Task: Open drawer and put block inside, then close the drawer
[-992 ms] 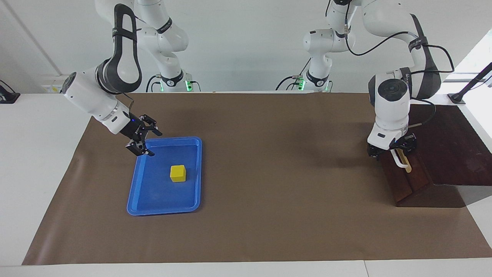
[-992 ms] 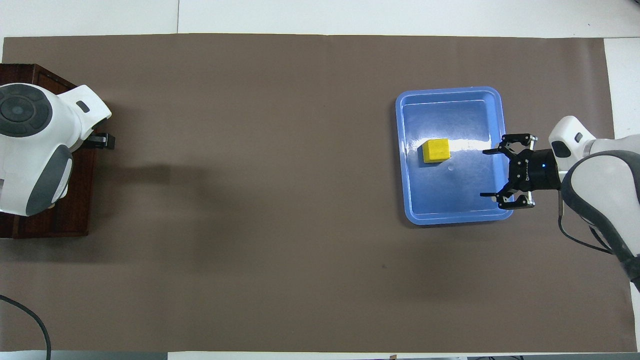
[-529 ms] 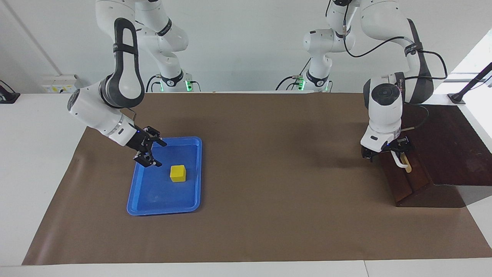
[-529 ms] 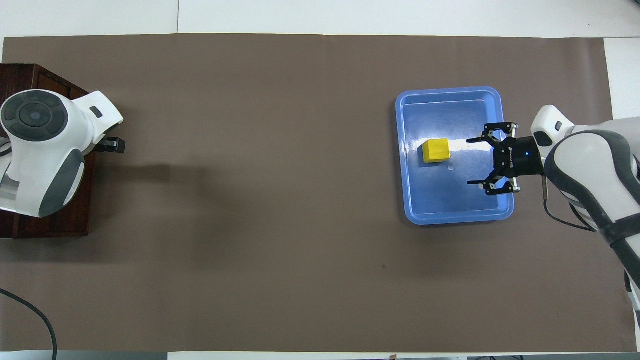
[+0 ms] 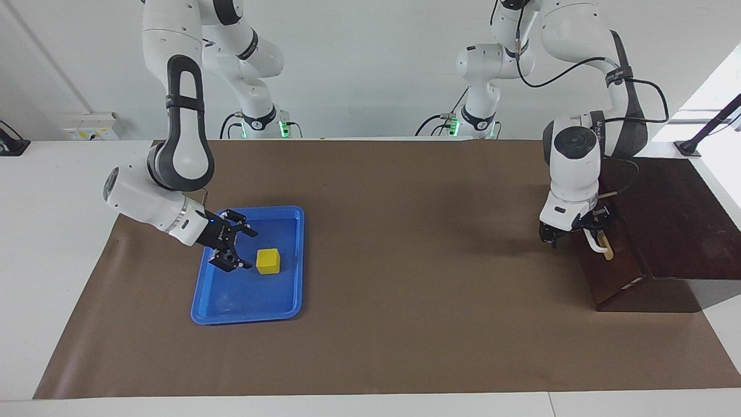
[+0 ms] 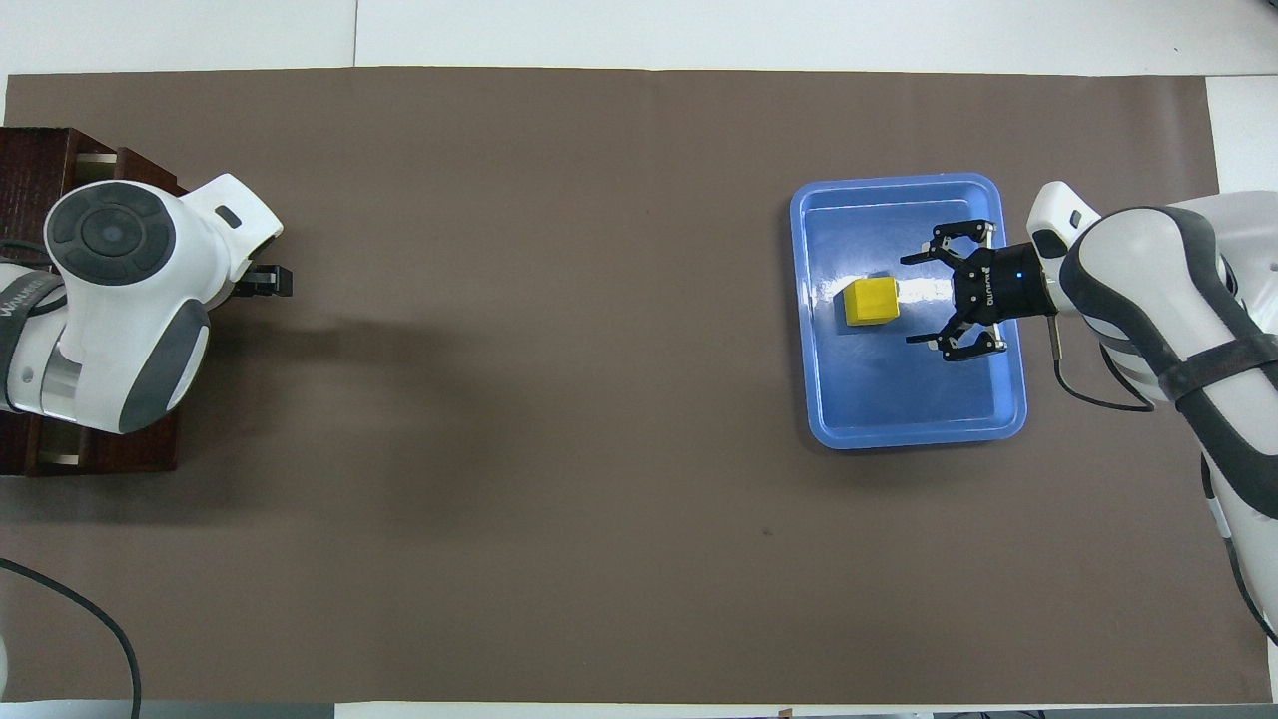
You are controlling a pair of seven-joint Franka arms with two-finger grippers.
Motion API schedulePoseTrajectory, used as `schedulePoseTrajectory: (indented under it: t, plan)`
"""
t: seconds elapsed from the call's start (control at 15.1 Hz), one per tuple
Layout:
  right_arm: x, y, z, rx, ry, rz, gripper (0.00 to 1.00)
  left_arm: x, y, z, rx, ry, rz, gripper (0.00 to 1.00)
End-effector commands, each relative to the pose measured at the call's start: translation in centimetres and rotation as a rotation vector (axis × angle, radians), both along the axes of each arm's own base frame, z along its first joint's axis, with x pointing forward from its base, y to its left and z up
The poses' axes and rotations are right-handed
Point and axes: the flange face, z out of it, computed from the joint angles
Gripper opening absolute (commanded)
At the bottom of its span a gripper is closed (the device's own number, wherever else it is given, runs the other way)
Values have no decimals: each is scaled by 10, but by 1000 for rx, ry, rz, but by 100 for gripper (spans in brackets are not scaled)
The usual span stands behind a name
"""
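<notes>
My right gripper grabs the yellow block by its opposite sides next, to put the block inside the drawer (image 6: 144, 162).
The yellow block (image 5: 268, 261) lies in the blue tray (image 5: 249, 315), also seen from overhead (image 6: 870, 302). My right gripper (image 5: 252, 251) is open, low over the tray, its fingertips just short of the block on the side toward the right arm's end of the table; overhead it shows the same (image 6: 907, 300). My left gripper (image 5: 594, 227) is open at the white handle (image 5: 600, 245) of the dark drawer (image 5: 616, 263). The drawer stands a little way out of its wooden box (image 5: 671, 202). Overhead, the left wrist hides that gripper and the handle.
A brown mat (image 5: 405, 243) covers the table between the tray and the box. The box (image 6: 35, 160) stands at the left arm's end of the table. The blue tray's rim (image 6: 914, 436) is low. A black cable (image 6: 60, 619) lies at the mat's near corner.
My right gripper has moved over the tray up to the block, still open. My left gripper has drawn the handle toward the table's middle, and pale drawer edges now show.
</notes>
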Motion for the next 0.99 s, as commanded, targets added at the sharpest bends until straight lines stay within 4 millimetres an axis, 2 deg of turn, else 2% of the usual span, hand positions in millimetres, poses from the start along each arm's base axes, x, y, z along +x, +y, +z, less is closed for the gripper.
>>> schedulePoseTrajectory:
  t: [0.0,0.13,0.46,0.66,0.79,0.93]
  plan:
    - [3,2,-13,33,-8,21,100,-6,-40,-8,-35,-2,32,100]
    - [1,3,-17,34,0,25,100,-11,-59,-6,-55,2,53,100]
    - [-4,4,-23,30,-10,39,100,-16,-89,-1,-73,0,77,100]
    - [-4,3,-25,22,-18,35,100,-18,-93,-1,-70,7,75,100]
    - [-5,14,-26,22,-23,57,100,-19,-89,0,-64,16,84,100]
    - [-6,16,-29,28,-24,45,100,-13,-84,13,-59,11,100,100]
